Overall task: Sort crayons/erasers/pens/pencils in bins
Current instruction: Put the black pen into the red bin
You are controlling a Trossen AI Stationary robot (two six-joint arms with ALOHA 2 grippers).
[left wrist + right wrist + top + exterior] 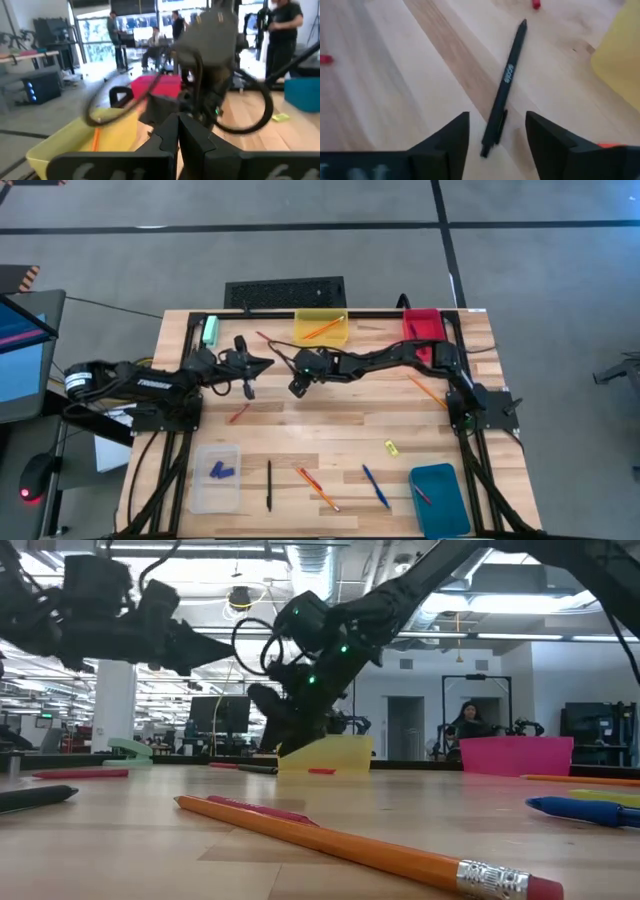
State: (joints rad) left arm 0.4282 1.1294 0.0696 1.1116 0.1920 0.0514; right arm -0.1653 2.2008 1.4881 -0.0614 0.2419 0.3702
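Note:
The loose black pen needs to be sorted into the red bin. My right gripper will grab it next by its clip end (496, 127) to do that.
My right gripper (297, 387) is open, low over the table just in front of the yellow bin (322, 328), which holds an orange pencil (322, 330). In the right wrist view a black pen (507, 85) lies flat on the wood, its near end between my right gripper's (497, 125) two fingers, which stand on either side of it without touching. My left gripper (266, 364) is shut and empty, just left of the right gripper, above the table. The clear bin (215, 477) holds blue erasers (222, 471). The red bin (422, 323) and the teal bin (440, 498) stand on the right.
Loose on the table are a red crayon (238, 413), a black pen (268, 485), an orange pencil (318, 488), a blue pen (375, 485), a yellow eraser (391, 448) and another orange pencil (425, 390). A pale-green block (210, 330) lies at the far left.

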